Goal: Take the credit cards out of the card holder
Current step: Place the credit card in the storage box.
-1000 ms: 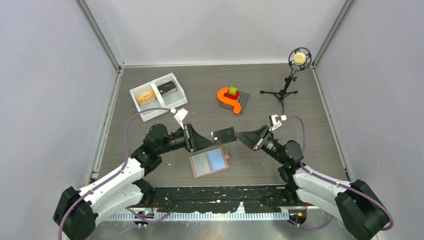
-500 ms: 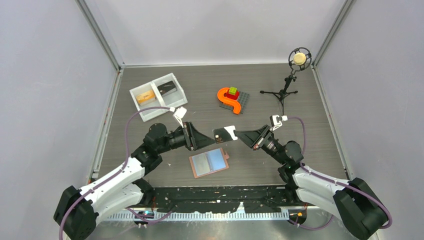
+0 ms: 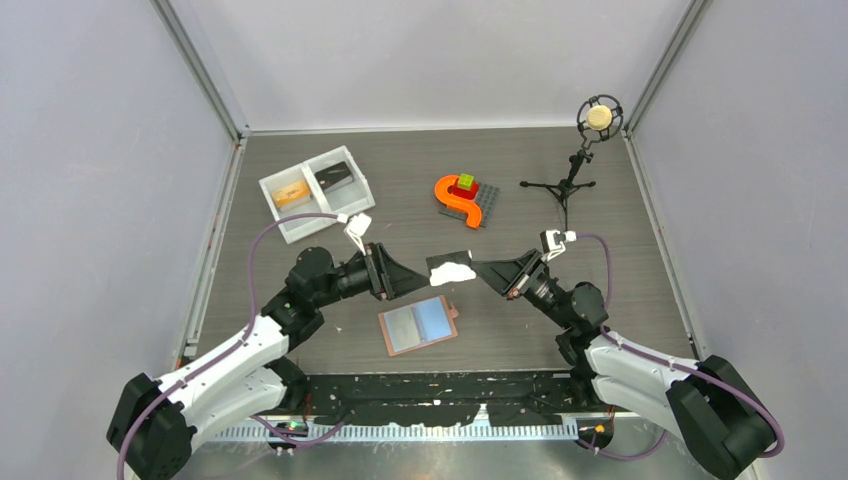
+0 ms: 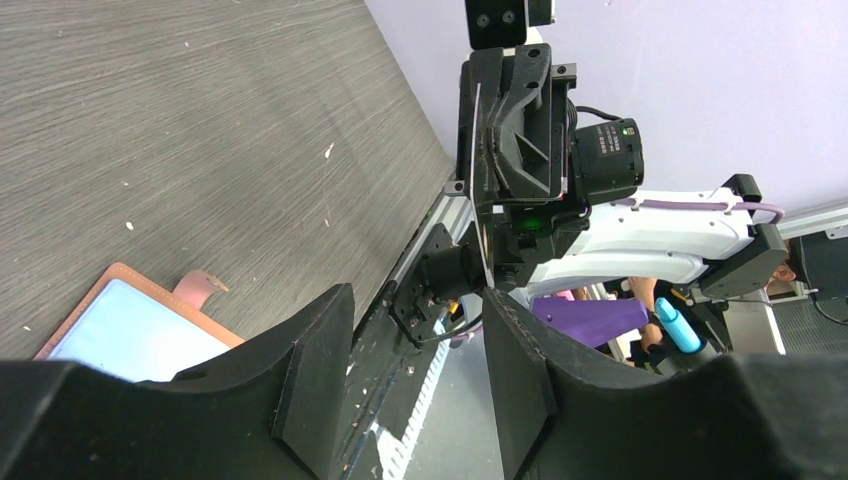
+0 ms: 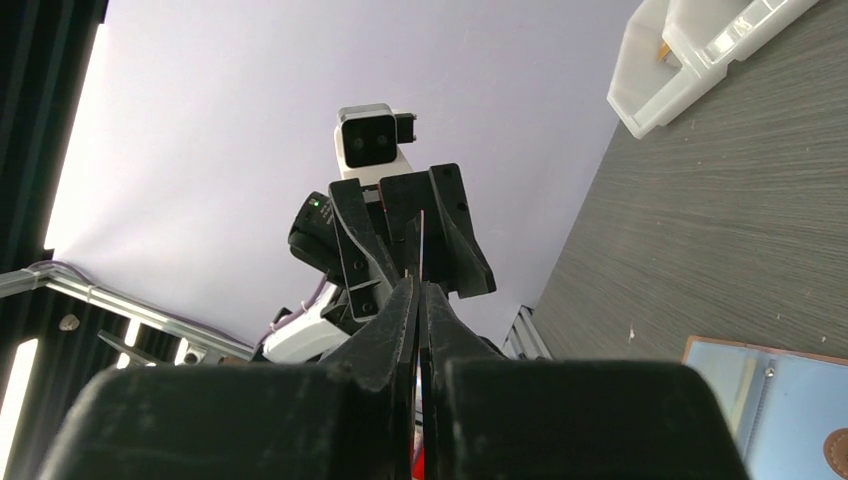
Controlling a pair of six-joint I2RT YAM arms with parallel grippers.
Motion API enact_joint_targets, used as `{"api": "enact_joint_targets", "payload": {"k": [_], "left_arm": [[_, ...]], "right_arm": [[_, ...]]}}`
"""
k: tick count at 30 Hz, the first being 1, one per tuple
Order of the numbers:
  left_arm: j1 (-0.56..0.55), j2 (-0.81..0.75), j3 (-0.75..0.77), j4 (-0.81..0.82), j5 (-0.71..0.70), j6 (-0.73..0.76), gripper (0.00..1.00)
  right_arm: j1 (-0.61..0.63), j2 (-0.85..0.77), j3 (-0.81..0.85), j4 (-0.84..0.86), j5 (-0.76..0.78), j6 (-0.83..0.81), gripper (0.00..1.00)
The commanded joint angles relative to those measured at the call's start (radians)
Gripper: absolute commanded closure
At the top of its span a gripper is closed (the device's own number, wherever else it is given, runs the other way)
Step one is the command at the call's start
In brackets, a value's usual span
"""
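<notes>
I will next grab the dark credit card by its loose end [image 3: 434,266] with my left gripper, which will let my right gripper open without dropping the card.
The card holder [image 3: 418,324] lies open on the table, salmon-brown rim and light blue pockets up; it also shows in the left wrist view [image 4: 130,335] and the right wrist view [image 5: 780,400]. My right gripper [image 3: 474,268] is shut on a dark credit card [image 3: 450,268] and holds it in the air above the holder's far edge. In the right wrist view [image 5: 421,285] the card [image 5: 421,240] shows edge-on between the pressed fingers. My left gripper [image 3: 428,279] is open, its tips at the card's free end. In the left wrist view [image 4: 420,310] the card [image 4: 480,200] stands edge-on beyond the right finger.
A white two-compartment tray [image 3: 283,207] with small items stands at the back left and shows in the right wrist view [image 5: 650,90]. An orange S-shaped toy [image 3: 455,195] with a green block lies mid-back. A microphone on a tripod [image 3: 572,180] stands at the back right.
The card has turned a little in the right gripper and its face now catches white glare. The left gripper has crept slightly right, towards the card's free end.
</notes>
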State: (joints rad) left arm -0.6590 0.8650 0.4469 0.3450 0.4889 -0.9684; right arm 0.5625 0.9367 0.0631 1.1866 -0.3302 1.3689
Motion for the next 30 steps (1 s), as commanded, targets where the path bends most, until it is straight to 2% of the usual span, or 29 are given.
{"api": "enact_joint_targets", "payload": {"k": [1, 12, 20, 30], "left_arm": [[0.001, -0.022, 0.016, 0.042, -0.029, 0.018, 0.47], [0.002, -0.092, -0.026, 0.017, -0.077, 0.015, 0.45], [0.001, -0.031, -0.002, 0.121, -0.033, -0.035, 0.46], [0.001, 0.057, 0.006, 0.253, 0.006, -0.093, 0.56]], "right_arm": [[0.005, 0.005, -0.012, 0.080, 0.000, 0.032, 0.95], [0.005, -0.007, -0.009, 0.082, 0.006, 0.057, 0.95], [0.005, 0.016, -0.014, 0.096, 0.006, 0.062, 0.95], [0.005, 0.058, -0.015, 0.118, 0.000, 0.062, 0.95]]}}
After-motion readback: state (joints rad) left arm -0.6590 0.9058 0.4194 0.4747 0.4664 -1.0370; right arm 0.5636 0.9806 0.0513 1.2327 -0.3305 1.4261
